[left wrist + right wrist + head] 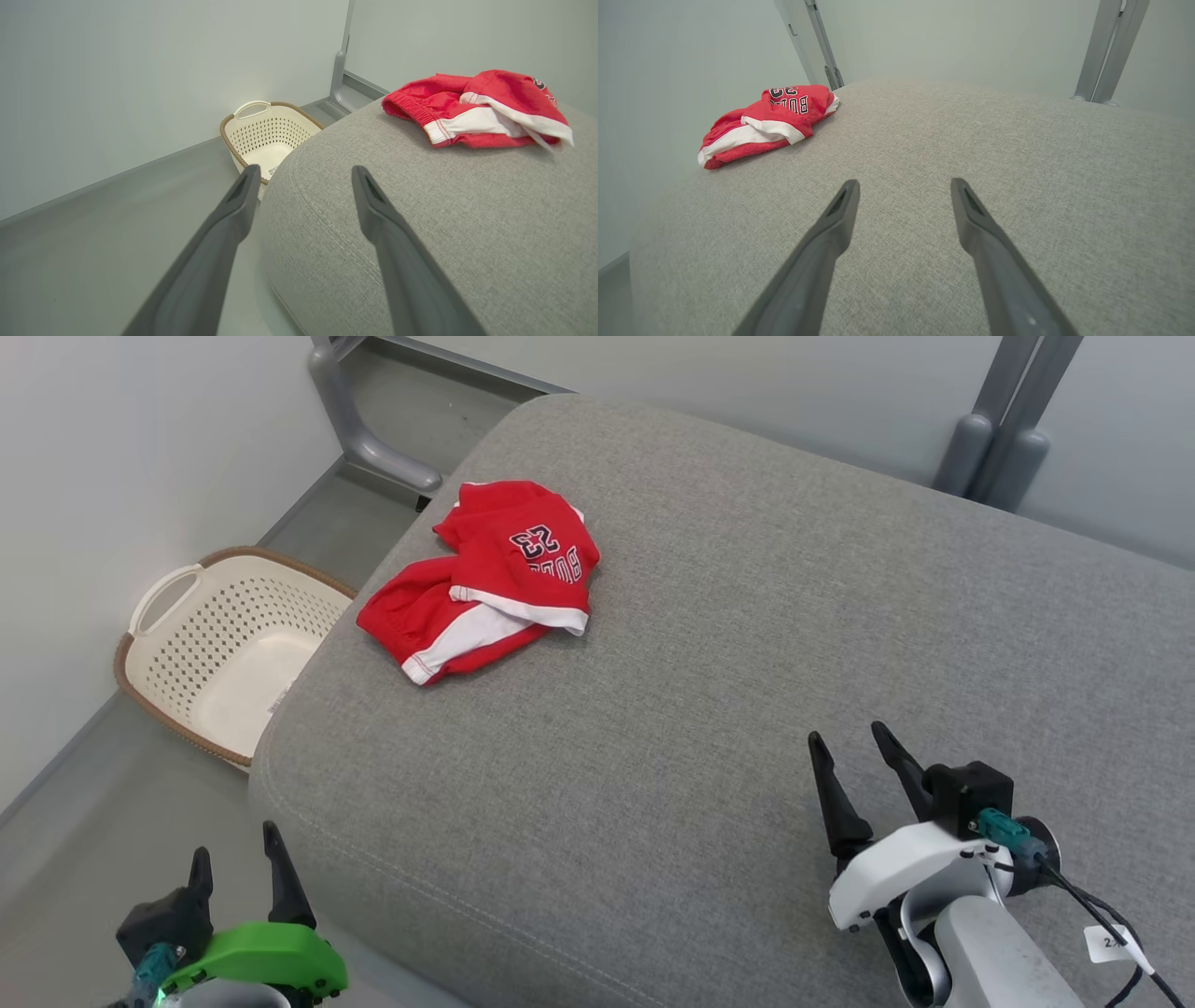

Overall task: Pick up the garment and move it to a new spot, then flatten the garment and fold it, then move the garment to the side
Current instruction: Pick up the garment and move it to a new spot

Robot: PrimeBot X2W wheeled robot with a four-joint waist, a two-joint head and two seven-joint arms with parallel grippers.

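Observation:
My left gripper pinches the garment by its white-banded corner (421,667) next, since that edge sticks out free while the red cloth (506,536) lies heaped in slack layers.
A crumpled red garment (485,579) with white trim and dark lettering lies in a heap near the far left corner of the grey cushioned surface (709,709). It also appears at the upper right in the left wrist view as the garment (476,109) and at the upper left in the right wrist view as the garment (766,123). My left gripper (237,863) hangs open off the cushion's near left corner, over the floor. Low over the cushion's near right part, my right gripper (851,742) is open and holds nothing. Both are far from the garment.
A cream perforated laundry basket (229,644) with a brown rim stands on the floor by the cushion's left edge, against the pale wall. Grey metal frame legs (1004,420) rise behind the cushion at the far right and another leg (359,425) at the far left.

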